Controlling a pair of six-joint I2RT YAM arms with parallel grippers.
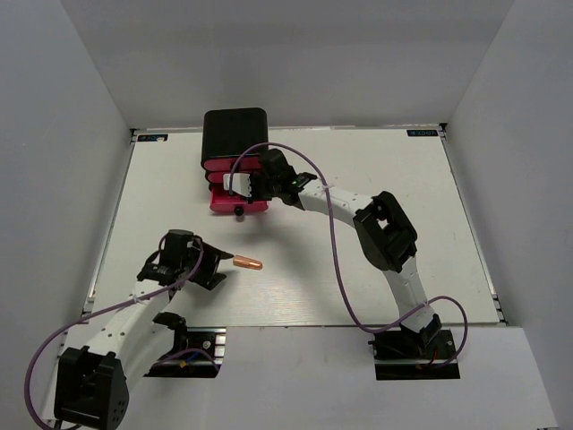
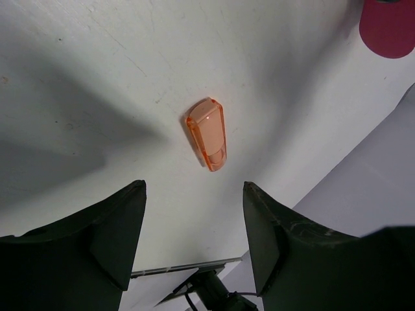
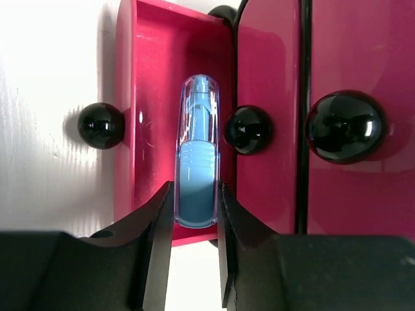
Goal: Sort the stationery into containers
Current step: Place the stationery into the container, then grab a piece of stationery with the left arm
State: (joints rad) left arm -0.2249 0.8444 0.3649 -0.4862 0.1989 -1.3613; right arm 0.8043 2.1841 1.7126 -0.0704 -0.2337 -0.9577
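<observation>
My left gripper is about to hold the orange pen (image 1: 248,262) (image 2: 209,135) by the long sides near its closer end, so the pen's far end stays free to go into the drawer.
The black box (image 1: 235,133) holds three pink drawers; the lowest drawer (image 1: 224,205) is pulled out. In the right wrist view my right gripper (image 3: 196,189) is shut on a clear blue pen (image 3: 197,149) and holds it lengthwise over the open drawer (image 3: 149,97). It reaches the drawers from the right in the top view (image 1: 253,186). An orange pen (image 1: 248,262) lies on the table; it also shows in the left wrist view (image 2: 209,133). My left gripper (image 1: 220,270) is open and empty just short of it, its fingers (image 2: 117,227) apart in the wrist view.
Black knobs (image 3: 101,125) stick out from the drawer fronts (image 3: 345,125). The white table (image 1: 376,170) is walled by grey panels on three sides. A purple cable (image 1: 333,233) loops over the right arm. Both arm bases sit at the near edge.
</observation>
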